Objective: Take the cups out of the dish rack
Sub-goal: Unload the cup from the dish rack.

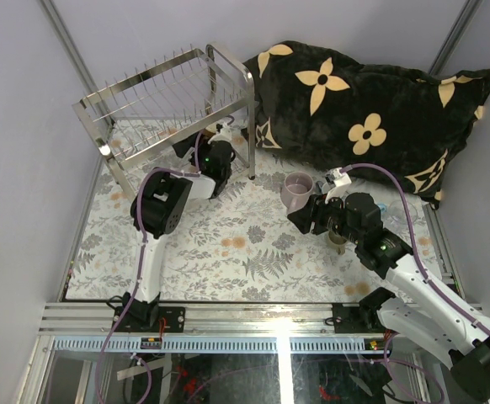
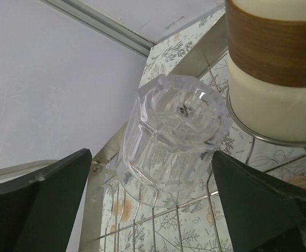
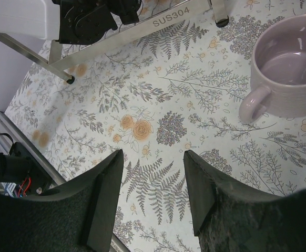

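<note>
The left gripper grabs the upside-down clear glass by its sides from the glass's base end [image 2: 172,133] next, leaving the glass's rim free for my right gripper.
The silver wire dish rack [image 1: 157,97] stands at the back left. In the left wrist view a clear glass [image 2: 171,136] sits upside down on the rack's tines [image 2: 158,220], with a cream-and-brown cup [image 2: 274,63] beside it. My left gripper [image 2: 152,157] is open, its fingers on either side of the glass without touching it; from above it shows under the rack [image 1: 214,145]. A pale lilac mug [image 3: 289,73] stands upright on the table, also seen from above [image 1: 298,190]. My right gripper [image 3: 153,155] is open and empty just near of the mug [image 1: 298,217].
A large black pillow with cream flowers [image 1: 371,101] lies at the back right. The floral tablecloth [image 1: 228,244] covers the table. A rack leg and its stamped bar [image 3: 169,23] show beyond the right gripper. A small tan cup [image 1: 338,240] is partly hidden under the right arm.
</note>
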Robot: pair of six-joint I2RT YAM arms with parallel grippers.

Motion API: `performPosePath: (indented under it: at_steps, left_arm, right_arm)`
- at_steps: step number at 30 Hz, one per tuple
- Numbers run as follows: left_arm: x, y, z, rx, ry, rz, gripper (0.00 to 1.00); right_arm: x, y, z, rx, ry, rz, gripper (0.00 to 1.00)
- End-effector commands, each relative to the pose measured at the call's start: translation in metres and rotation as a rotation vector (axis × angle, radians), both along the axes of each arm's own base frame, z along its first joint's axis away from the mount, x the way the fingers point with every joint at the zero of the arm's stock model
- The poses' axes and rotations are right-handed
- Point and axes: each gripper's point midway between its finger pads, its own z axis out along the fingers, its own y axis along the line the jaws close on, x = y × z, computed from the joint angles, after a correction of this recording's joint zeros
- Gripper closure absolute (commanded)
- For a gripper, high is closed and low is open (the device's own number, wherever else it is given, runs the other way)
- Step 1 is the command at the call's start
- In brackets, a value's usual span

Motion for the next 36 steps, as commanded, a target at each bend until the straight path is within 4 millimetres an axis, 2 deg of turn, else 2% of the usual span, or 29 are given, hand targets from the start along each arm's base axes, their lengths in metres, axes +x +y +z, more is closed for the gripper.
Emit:
performPosePath:
  at_steps: [1, 12, 25, 36]
  left_arm:
    - [0.014, 0.002, 0.006, -0.033, -0.069, 0.006, 0.02]
    - [0.021, 0.012, -0.002, -0.024, -0.079, 0.035, 0.01]
    - [0.024, 0.015, -0.008, -0.033, -0.08, 0.04, 0.02]
    - [0.02, 0.018, -0.016, -0.036, -0.066, 0.053, 0.23]
  right_arm:
    - [0.007, 0.003, 0.014, 0.03, -0.051, -0.009, 0.43]
    - [0.009, 0.003, 0.01, 0.024, -0.044, -0.014, 0.43]
    - [0.01, 0.005, 0.006, 0.02, -0.036, -0.014, 0.43]
    - [0.011, 0.004, 0.007, 0.024, -0.038, -0.016, 0.43]
